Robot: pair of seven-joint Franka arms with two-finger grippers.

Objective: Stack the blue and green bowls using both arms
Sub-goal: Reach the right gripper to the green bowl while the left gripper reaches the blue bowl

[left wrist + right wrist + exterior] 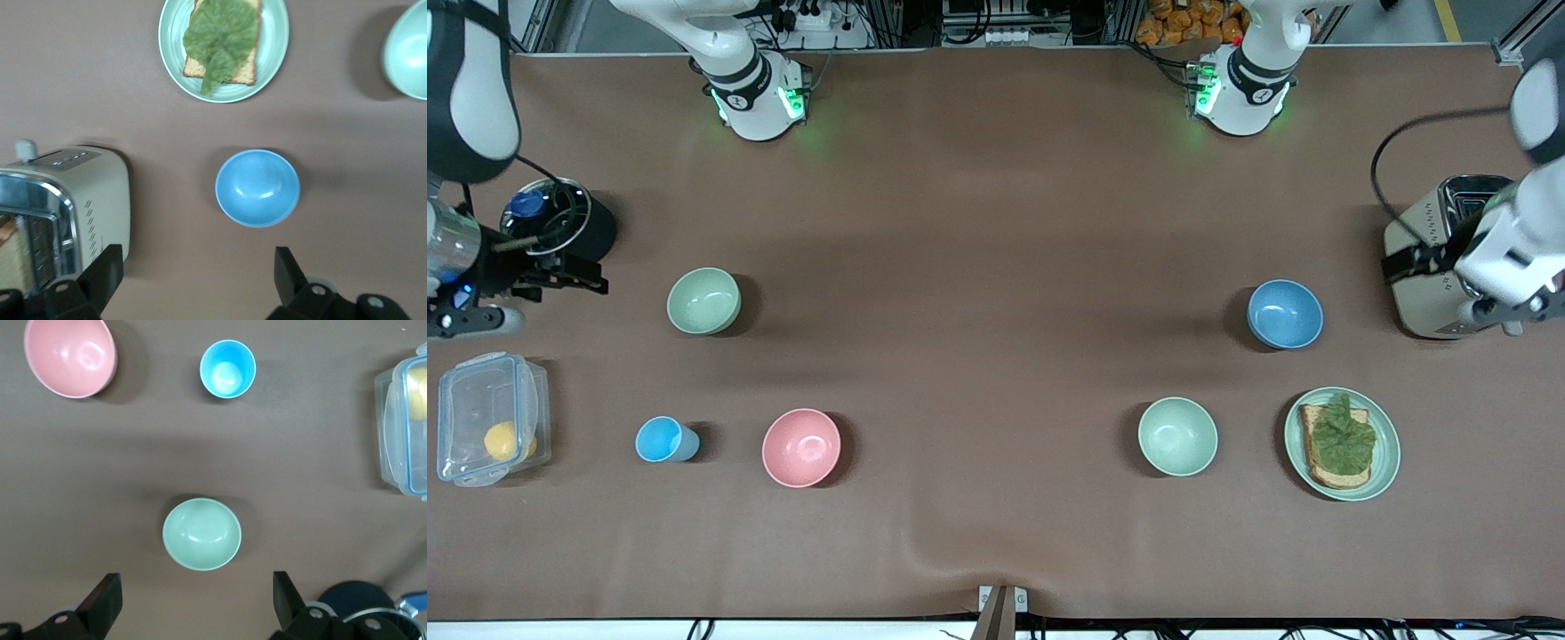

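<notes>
My left gripper is to grab the blue bowl (1285, 314) by its rim next, so that the blue bowl can be stacked with the green bowl.
The blue bowl (1285, 314) sits empty toward the left arm's end of the table, beside the toaster; it also shows in the left wrist view (257, 187). The sage-green bowl (703, 300) sits empty toward the right arm's end and shows in the right wrist view (201, 533). My left gripper (1489, 313) (198, 280) hangs open and empty over the toaster's edge, apart from the blue bowl. My right gripper (574, 274) (197, 607) hangs open and empty by the black pot, apart from the green bowl.
A toaster (1440, 258), a plate (1387, 462) with toast and lettuce, and a paler mint bowl (1177, 436) lie near the blue bowl. A black pot (560, 218), clear lidded box (489, 418), light-blue cup (665, 439) and pink bowl (801, 447) lie near the green bowl.
</notes>
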